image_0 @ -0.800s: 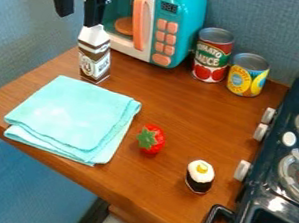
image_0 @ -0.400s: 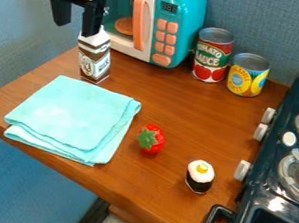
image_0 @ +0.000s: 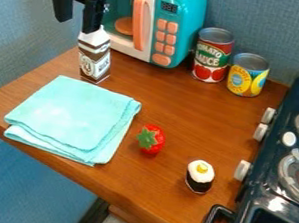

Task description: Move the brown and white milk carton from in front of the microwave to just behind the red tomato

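Note:
The brown and white carton [image_0: 95, 60] needs to move over beside the red tomato. My gripper will grab the carton's white peaked top next.
The black gripper [image_0: 75, 27] hangs at the upper left with its two fingers apart and nothing between them. Its right finger overlaps the top of a brown and white milk carton [image_0: 95, 60] in the view; whether they touch I cannot tell. The carton stands upright on the wooden table, left of the toy microwave [image_0: 177, 31]. A folded turquoise cloth [image_0: 71, 115] lies in front of the carton. Right of the cloth is a red tomato [image_0: 152, 139] with green leaves, and farther right a white and black sushi piece [image_0: 200, 176] with a yellow top.
Behind, right of the microwave, stand a tomato sauce can [image_0: 212, 56] and a shorter yellow and blue can [image_0: 247, 75]. A dark toy stove [image_0: 265, 188] with knobs and a front handle lines the right side. The wooden table [image_0: 185, 112] ends in a slanting front edge.
The gripper has come down a little and then stayed at nearly the same height, its fingers still apart. The carton, cloth, red tomato and sushi have kept their places.

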You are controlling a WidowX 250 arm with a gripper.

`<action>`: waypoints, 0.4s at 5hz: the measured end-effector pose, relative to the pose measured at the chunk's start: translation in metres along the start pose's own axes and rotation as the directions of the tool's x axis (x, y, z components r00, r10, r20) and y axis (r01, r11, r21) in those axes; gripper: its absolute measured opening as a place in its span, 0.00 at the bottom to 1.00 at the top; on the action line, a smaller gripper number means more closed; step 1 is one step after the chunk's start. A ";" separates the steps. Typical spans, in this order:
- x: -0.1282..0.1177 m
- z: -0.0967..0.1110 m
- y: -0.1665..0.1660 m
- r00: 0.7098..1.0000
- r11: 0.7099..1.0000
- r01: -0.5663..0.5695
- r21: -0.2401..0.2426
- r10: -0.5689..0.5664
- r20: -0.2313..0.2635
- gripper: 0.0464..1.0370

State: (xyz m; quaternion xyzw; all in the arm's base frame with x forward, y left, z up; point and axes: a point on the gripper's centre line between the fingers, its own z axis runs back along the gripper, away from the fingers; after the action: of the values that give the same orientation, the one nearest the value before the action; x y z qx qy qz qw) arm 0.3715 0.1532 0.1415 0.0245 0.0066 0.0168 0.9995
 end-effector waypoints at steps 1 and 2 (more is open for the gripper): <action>0.015 -0.003 -0.005 0.999 0.998 0.019 -0.052 -0.017 0.040 0.96; 0.026 0.005 -0.001 0.996 0.999 0.034 -0.036 -0.031 0.088 0.96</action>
State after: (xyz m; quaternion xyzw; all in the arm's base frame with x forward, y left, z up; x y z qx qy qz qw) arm 0.3972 0.1527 0.1459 0.0063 -0.0371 -0.0004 0.9993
